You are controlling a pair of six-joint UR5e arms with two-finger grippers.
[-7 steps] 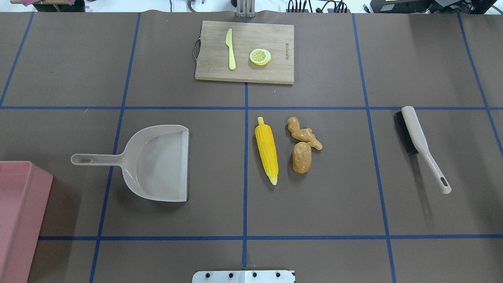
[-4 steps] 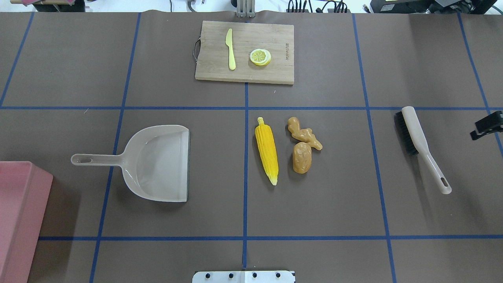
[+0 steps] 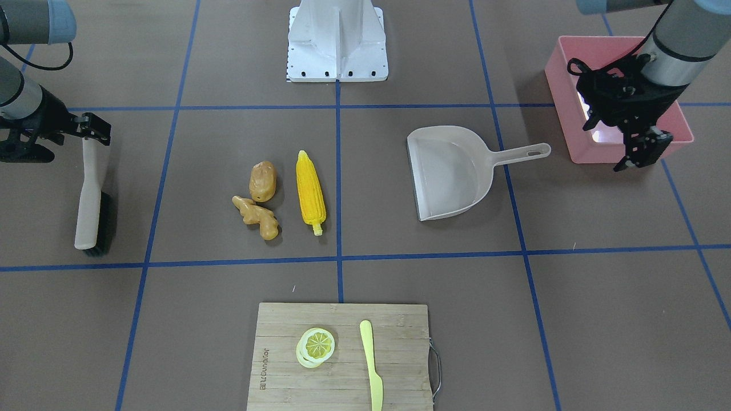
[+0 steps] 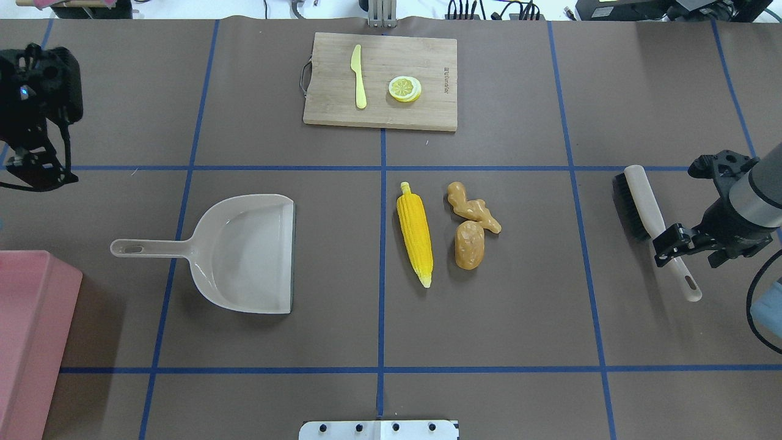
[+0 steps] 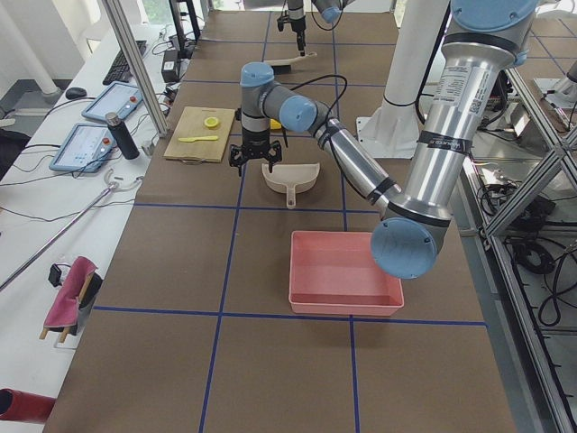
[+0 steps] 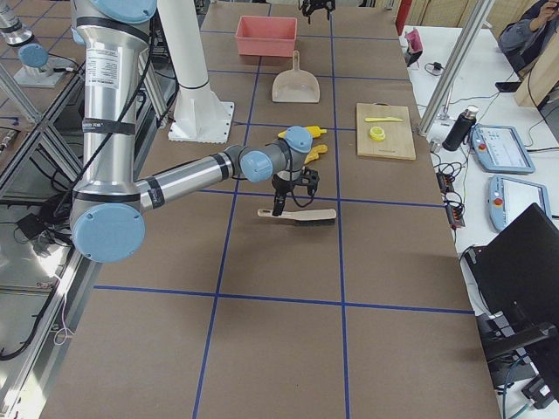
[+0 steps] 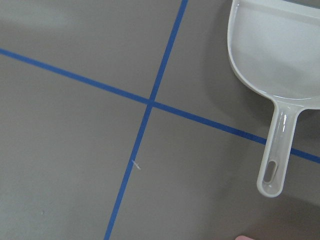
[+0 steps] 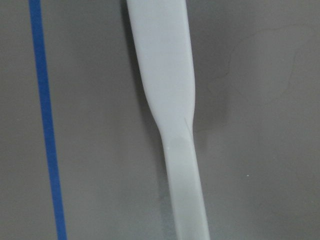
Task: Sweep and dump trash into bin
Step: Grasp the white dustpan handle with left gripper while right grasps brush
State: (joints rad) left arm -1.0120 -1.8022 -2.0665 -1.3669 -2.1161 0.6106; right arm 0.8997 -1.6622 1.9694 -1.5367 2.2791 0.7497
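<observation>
I need to grab the black-bristled brush by its white handle (image 3: 89, 156) with my right gripper next. Then I can sweep the trash into the dustpan (image 3: 449, 174).
The trash lies together at mid-table: a yellow corn cob (image 4: 415, 232), a tan potato (image 4: 469, 245) and a knobbly ginger root (image 4: 473, 208). Left of it a beige dustpan (image 4: 244, 253) rests flat, mouth toward the trash. The pink bin (image 4: 24, 342) sits at the near left edge. A brush (image 4: 650, 220) lies on the right. My right gripper (image 4: 671, 246) hovers open over the brush handle; the right wrist view shows that handle (image 8: 165, 75) close below. High over the far left hangs my left gripper (image 4: 38, 174), open and holding nothing.
A wooden cutting board (image 4: 427, 110) with a lemon slice (image 4: 404, 88) and a yellow-green knife (image 4: 358, 76) sits at the far middle. The robot's base plate (image 4: 379, 429) is at the near edge. Blue tape lines grid the brown table.
Both arms have come into the overhead view. The right gripper moved from the right edge to over the brush handle. The left gripper appeared at the far left.
</observation>
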